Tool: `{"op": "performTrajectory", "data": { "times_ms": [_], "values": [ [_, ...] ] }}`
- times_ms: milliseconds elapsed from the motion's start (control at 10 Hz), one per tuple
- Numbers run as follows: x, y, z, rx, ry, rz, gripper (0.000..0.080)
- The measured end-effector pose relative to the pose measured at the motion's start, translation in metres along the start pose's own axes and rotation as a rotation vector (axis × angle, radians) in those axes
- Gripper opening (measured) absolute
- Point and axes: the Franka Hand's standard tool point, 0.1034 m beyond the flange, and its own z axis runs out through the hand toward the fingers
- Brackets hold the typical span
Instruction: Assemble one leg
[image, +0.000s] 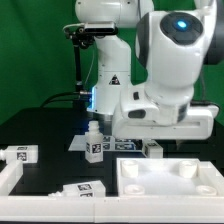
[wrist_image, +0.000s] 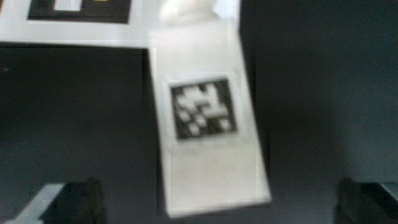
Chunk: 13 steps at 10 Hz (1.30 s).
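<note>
The white leg's stubby neck needs to stay free to enter the tabletop. My gripper should grab the leg by its end (wrist_image: 217, 184) opposite the neck next.
In the wrist view a white leg (wrist_image: 205, 110) with a black-and-white tag lies on the black table. Its stubby neck (wrist_image: 187, 14) points away from the gripper. My gripper (wrist_image: 217, 200) is open. Its two dark fingertips (wrist_image: 71, 200) stand wide on either side of the leg's near end, with a gap on each side. In the exterior view the arm's white body hides the fingers. A leg (image: 151, 148) shows low beneath the arm there. Another leg (image: 95, 140) stands upright in the middle.
The white tray-like tabletop (image: 200, 188) lies at the front on the exterior view's right. Two more legs lie at the left (image: 22, 153) and front (image: 83, 189). A white rail (image: 8, 182) borders the left front. The marker board (wrist_image: 71, 18) lies by the leg's neck.
</note>
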Motion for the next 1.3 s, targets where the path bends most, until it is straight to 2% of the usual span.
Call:
{"op": "performTrajectory", "data": {
  "times_ms": [300,400,500,700,900,1000,1100,1200,1300],
  "values": [
    [-0.004,0.004,0.006,-0.005,-0.222,0.006,0.0649],
    [-0.011,0.008,0.010,-0.007,-0.319,0.013,0.0649],
    [-0.013,0.008,0.016,-0.013,-0.363,0.036,0.0649],
    [-0.018,0.002,0.023,-0.021,-0.361,0.044,0.0649],
    [-0.016,0.005,0.023,-0.018,-0.360,0.048,0.0396],
    [-0.016,0.005,0.023,-0.018,-0.360,0.048,0.0396],
    [-0.016,0.005,0.023,-0.017,-0.361,0.048,0.0285],
    [-0.016,0.004,0.021,-0.018,-0.356,0.046,0.0285],
    [-0.015,0.000,0.009,-0.016,-0.333,0.037,0.0285]
  ]
}}
